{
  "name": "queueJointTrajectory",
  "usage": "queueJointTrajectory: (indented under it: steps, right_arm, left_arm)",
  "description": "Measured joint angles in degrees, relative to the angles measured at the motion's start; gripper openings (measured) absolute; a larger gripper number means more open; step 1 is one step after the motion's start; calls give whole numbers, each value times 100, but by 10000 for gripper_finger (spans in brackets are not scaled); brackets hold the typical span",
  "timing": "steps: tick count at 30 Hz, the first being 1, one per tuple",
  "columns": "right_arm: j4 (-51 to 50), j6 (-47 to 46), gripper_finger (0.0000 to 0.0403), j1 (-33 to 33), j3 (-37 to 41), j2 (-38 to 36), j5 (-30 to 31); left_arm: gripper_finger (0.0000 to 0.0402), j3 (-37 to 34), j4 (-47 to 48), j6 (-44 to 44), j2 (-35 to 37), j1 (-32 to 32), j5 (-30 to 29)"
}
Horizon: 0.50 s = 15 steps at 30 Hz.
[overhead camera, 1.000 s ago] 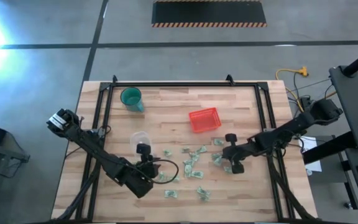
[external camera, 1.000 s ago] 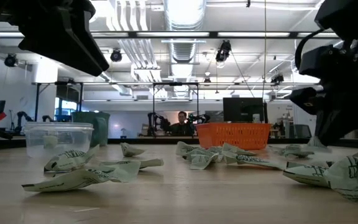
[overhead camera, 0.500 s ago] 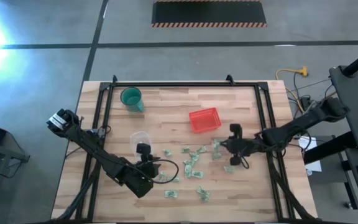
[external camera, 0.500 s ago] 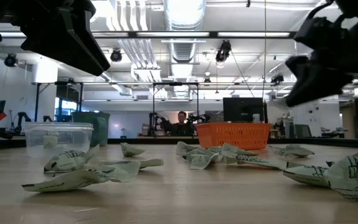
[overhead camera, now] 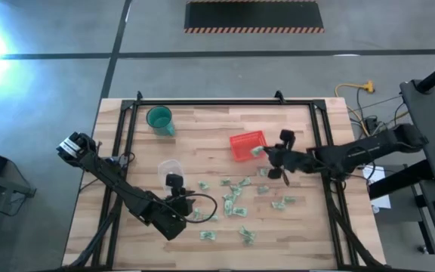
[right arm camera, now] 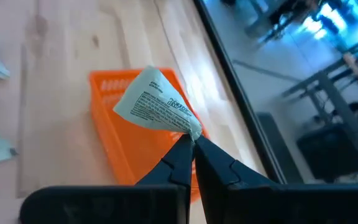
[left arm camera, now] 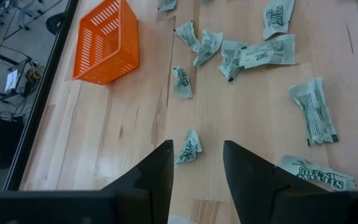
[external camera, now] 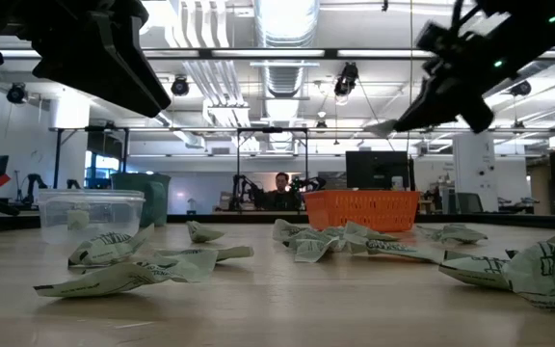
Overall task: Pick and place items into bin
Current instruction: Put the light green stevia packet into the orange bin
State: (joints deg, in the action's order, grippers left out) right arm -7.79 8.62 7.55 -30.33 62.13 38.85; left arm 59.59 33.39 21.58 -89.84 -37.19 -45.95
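The packet next needs to move about 6 cm farther inward over the middle of the red basket and about 3 cm down before my right gripper opens, as the packet still hangs at a corner of the red basket's rim (overhead camera: 263,156).
Several pale green and white packets (overhead camera: 236,198) lie scattered on the wooden table, also in the low view (external camera: 345,241) and the left wrist view (left arm camera: 253,53). The red basket (overhead camera: 248,145) stands right of the table's middle. My right gripper (overhead camera: 266,155) is above the table at the basket's right edge, shut on one packet (right arm camera: 157,106). My left gripper (left arm camera: 194,163) is open and empty, well above the table over a small packet (left arm camera: 188,148). My right gripper pinches the packet by one corner (right arm camera: 191,129) between its two fingertips (right arm camera: 182,149). The packet sticks out past the tips, lifted clear of the table, in front of the basket (right arm camera: 135,143). In the low view the packet (external camera: 382,126) shows high above the basket.
A teal cup (overhead camera: 159,119) stands at the far left of the table. A clear plastic tub (overhead camera: 170,170) stands beside my left arm, also in the low view (external camera: 90,212). A black frame (overhead camera: 127,113) runs along the table's edges. A person (external camera: 280,190) sits far behind.
My right gripper has risen from the packets on the table's right side and gone toward the far edge and the red basket, carrying one packet lifted clear. One packet stays on the table where the gripper was.
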Motion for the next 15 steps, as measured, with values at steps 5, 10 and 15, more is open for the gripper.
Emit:
queueJointTrajectory:
  steps: [5,10,15]
  right_arm:
    - [105,209,8,-740,-96,381,-919]
    - [492,377,8,-1237,-122,722,-1080]
    - [646,498,8,-1494,-122,997,-1257]
  left_arm:
    - [123,0,0,0,0,0,-19]
    - [123,0,2,0,0,0,-92]
    - [123,0,2,-11,0,0,-92]
